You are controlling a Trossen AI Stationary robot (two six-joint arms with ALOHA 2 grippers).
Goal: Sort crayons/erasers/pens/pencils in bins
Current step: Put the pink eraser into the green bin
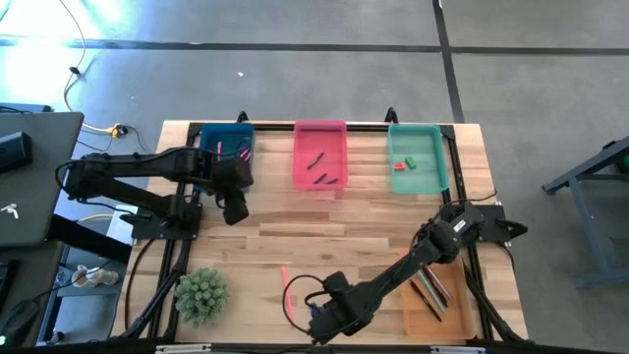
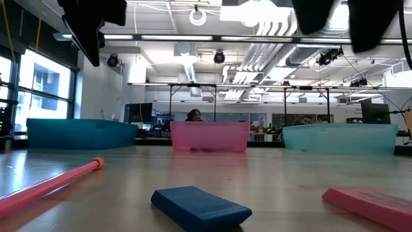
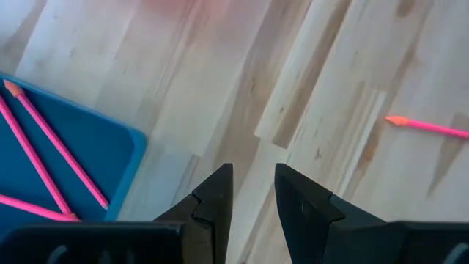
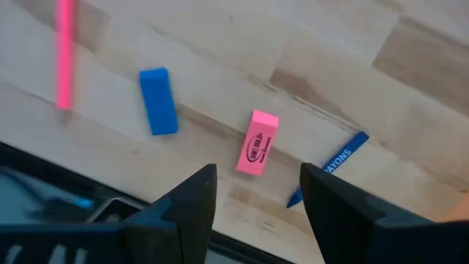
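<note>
The pink eraser needs to go into the teal bin, so my right gripper should next grab it by its logo-printed end (image 4: 254, 152), and then I will sort it there.
My right gripper (image 1: 320, 324) (image 4: 256, 176) hangs open over the table's near edge, fingers pointing down, a little above a pink eraser (image 4: 257, 142) (image 2: 373, 203) that lies flat on the wood. Beside it lie a blue eraser (image 4: 158, 101) (image 2: 199, 207), a blue crayon (image 4: 331, 166) and a pink stick (image 1: 285, 278) (image 4: 64, 51). My left gripper (image 1: 236, 209) (image 3: 253, 172) is open and empty above bare wood, just near of the dark blue bin (image 1: 228, 146) (image 3: 110, 147), which holds pink sticks (image 3: 51, 139).
At the far edge stand the pink bin (image 1: 320, 155) with dark sticks and the teal bin (image 1: 417, 157) with a green and a red eraser. The orange bin (image 1: 432, 293) with several sticks sits near right. A green plant (image 1: 201, 295) stands near left.
</note>
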